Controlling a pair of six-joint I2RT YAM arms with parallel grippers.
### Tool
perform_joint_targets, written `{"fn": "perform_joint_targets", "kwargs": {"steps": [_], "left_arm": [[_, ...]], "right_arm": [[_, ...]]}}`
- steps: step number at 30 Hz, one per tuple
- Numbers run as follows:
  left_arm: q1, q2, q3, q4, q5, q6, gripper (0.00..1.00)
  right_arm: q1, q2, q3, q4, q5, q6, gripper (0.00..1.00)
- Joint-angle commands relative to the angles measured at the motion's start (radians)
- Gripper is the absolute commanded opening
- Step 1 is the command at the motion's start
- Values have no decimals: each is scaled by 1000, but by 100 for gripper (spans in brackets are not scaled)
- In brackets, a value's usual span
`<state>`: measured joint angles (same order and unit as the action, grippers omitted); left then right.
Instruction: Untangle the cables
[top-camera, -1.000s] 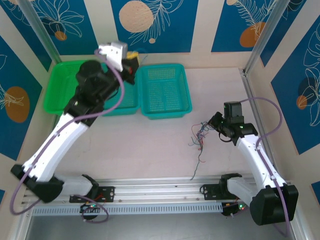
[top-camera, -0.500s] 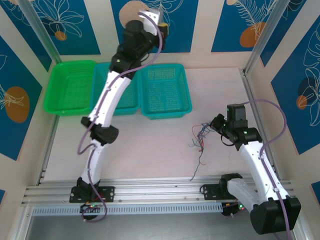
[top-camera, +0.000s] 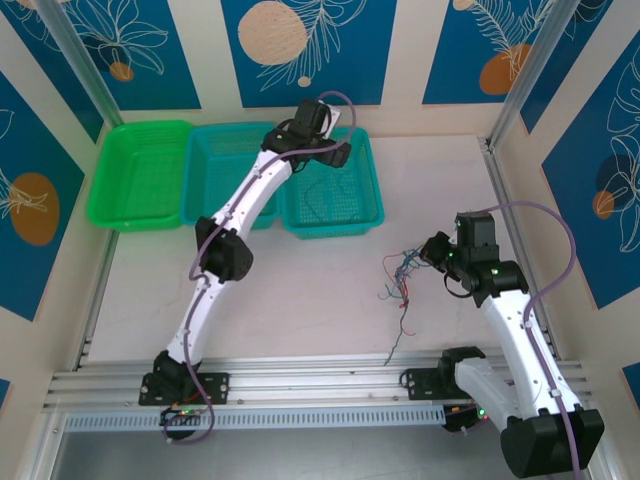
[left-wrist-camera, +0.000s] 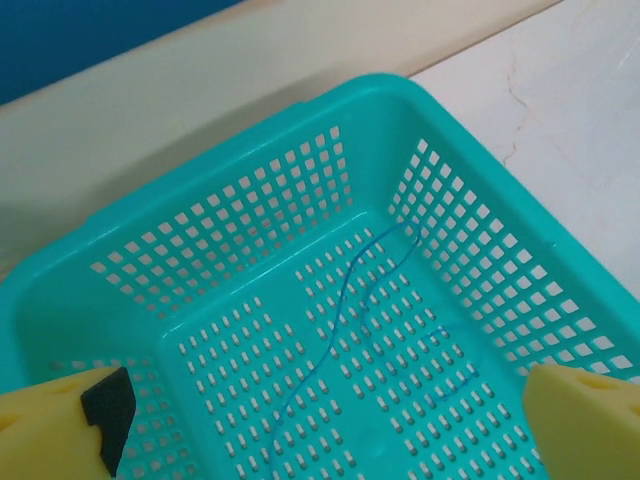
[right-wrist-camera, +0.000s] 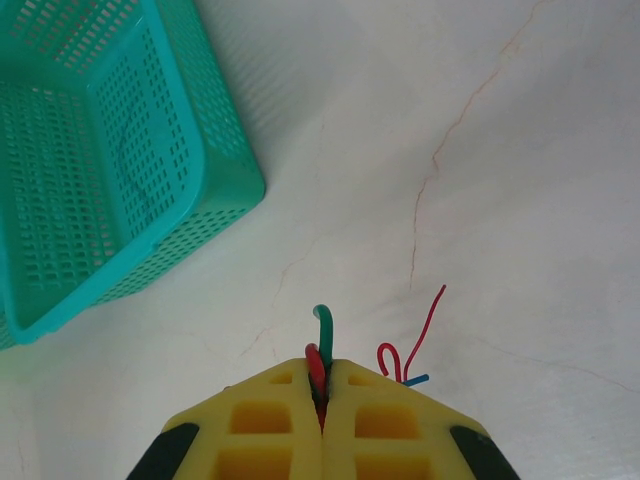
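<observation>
The left gripper next needs to grab a blue cable of the tangled bundle (top-camera: 400, 268) near the cable's loose end, free of the right gripper's pinch, to untangle it.
The cables are thin coloured wires. A tangled bundle (top-camera: 400, 268) lies on the table at the right, with one strand trailing toward the front rail. My right gripper (top-camera: 433, 252) is shut on its edge; the right wrist view shows the gripper (right-wrist-camera: 322, 388) pinching a green cable (right-wrist-camera: 325, 325) and a red one, with another red cable (right-wrist-camera: 427, 322) loose beside it. My left gripper (top-camera: 335, 152) hangs open over the right teal basket (top-camera: 372, 190). A single blue cable (left-wrist-camera: 340, 320) lies on that basket's floor (left-wrist-camera: 250, 400), free of the gripper (left-wrist-camera: 330, 430).
A green basket (top-camera: 140, 180) and a middle teal basket (top-camera: 225, 165) stand left of the right teal one along the back wall. The right teal basket's corner (right-wrist-camera: 215, 170) is close ahead of the right gripper. An aluminium rail (top-camera: 320, 370) runs along the front edge.
The left arm swung from above the back wall down over the right teal basket and its jaws opened; a blue cable now lies in that basket. The right arm barely shifted.
</observation>
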<state>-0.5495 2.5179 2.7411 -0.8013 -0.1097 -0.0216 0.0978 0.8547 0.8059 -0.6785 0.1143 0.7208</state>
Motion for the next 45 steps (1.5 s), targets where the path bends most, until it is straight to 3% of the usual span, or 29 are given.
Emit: {"fn": "perform_joint_targets", "kwargs": {"steps": [1,4,7,13,18,21,24,27,30,39,45], "left_arm": [[27,-175,-20,7,61,22,100],[26,-300,-85,-24,157,41,100],[16,-442,-146,-79,253,58,100],[-12,-871,-605,43,437,72,100],[-72,-1252,-1211,339,536,11,100],[-101,-1467,-1584,618,533,-126,99],[-139,-1606,-1915,916,529,-276,92],[-194,-1623,-2126,1120,473,-348,91],[-240,-1522,-2189,1206,459,-383,91],[-290,-1199,-2147,1376,499,-352,90],[-290,-1033,-2088,1446,568,-393,83]], "right_arm": [[-4,6,38,-10,-40,-19,0],[-3,10,41,9,-108,-60,0],[2,13,37,66,-281,-153,0],[84,51,79,79,-418,-249,0],[167,124,105,123,-430,-200,0],[180,166,114,170,-446,-125,0],[181,209,142,204,-475,-71,0],[184,261,197,182,-467,-37,0],[185,309,245,155,-463,-9,0],[197,349,266,150,-483,32,0],[198,350,279,124,-468,40,0]]}}
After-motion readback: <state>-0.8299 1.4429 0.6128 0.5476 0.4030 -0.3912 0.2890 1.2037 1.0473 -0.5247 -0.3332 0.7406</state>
